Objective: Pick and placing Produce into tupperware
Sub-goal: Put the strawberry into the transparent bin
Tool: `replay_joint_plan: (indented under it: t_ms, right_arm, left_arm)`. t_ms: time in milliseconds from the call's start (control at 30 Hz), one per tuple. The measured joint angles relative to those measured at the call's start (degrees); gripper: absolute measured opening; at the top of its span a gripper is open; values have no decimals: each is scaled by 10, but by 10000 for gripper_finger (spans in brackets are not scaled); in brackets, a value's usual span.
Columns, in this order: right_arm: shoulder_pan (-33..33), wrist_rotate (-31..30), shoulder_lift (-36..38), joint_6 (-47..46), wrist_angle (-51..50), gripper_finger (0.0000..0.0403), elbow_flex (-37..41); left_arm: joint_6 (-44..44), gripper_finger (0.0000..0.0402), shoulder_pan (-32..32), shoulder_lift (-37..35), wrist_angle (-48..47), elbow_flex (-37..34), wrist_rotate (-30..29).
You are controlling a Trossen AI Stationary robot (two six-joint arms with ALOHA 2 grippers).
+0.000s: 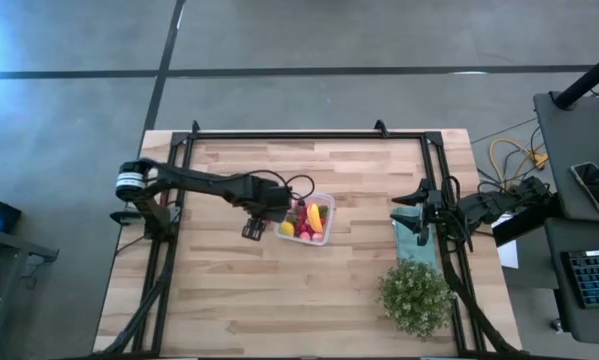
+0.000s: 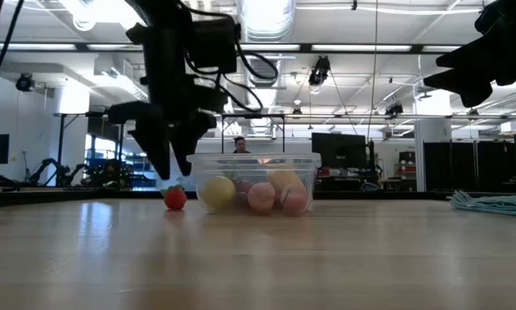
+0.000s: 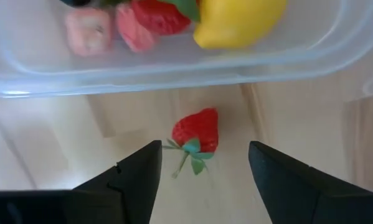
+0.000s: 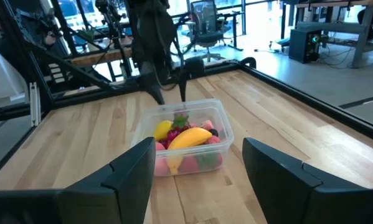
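Note:
The red strawberry (image 3: 197, 132) is below my left gripper's fingers in the wrist view, so they would miss if they closed now. My left gripper should come down before it closes.
The clear tupperware (image 1: 324, 203) stands mid-table and holds a yellow lemon (image 3: 236, 22), an orange-yellow curved piece (image 4: 189, 137) and pink and red berries. One red strawberry (image 3: 197, 132) with a green stem lies on the wood just outside the tupperware's left wall (image 2: 175, 199). My left gripper (image 3: 205, 168) hangs open over it, fingers pointing down on either side and touching nothing (image 2: 173, 176). My right gripper (image 4: 198, 149) is open and waits at the table's right side (image 1: 419, 205).
A flat teal cloth (image 1: 416, 235) lies by the right arm, and a green bushy plant (image 1: 415, 296) stands near the right front corner. A black frame rail (image 1: 279, 135) runs along the table's far and side edges. Bare wood lies in front of the tupperware.

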State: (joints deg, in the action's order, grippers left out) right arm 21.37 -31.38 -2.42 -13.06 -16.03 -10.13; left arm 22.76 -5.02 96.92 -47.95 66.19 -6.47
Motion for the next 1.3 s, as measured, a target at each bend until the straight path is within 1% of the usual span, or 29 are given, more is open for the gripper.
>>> replay_joint_plan:
  t_ms: [233, 533, 633, 933, 1300]
  right_arm:
    - [0, 0, 0, 0, 0, 233, 0]
    - [0, 0, 0, 0, 0, 233, 0]
    - [0, 0, 0, 0, 0, 233, 0]
    - [0, 0, 0, 0, 0, 233, 0]
    - [0, 0, 0, 0, 0, 233, 0]
  left_arm:
    - [1, 227, 0, 45, 6, 0, 1]
    - [1, 224, -1, 55, 29, 0, 1]
    - [1, 213, -2, 55, 30, 0, 1]
    - [2, 160, -3, 62, 29, 0, 1]
    - [2, 155, -3, 83, 29, 0, 0]
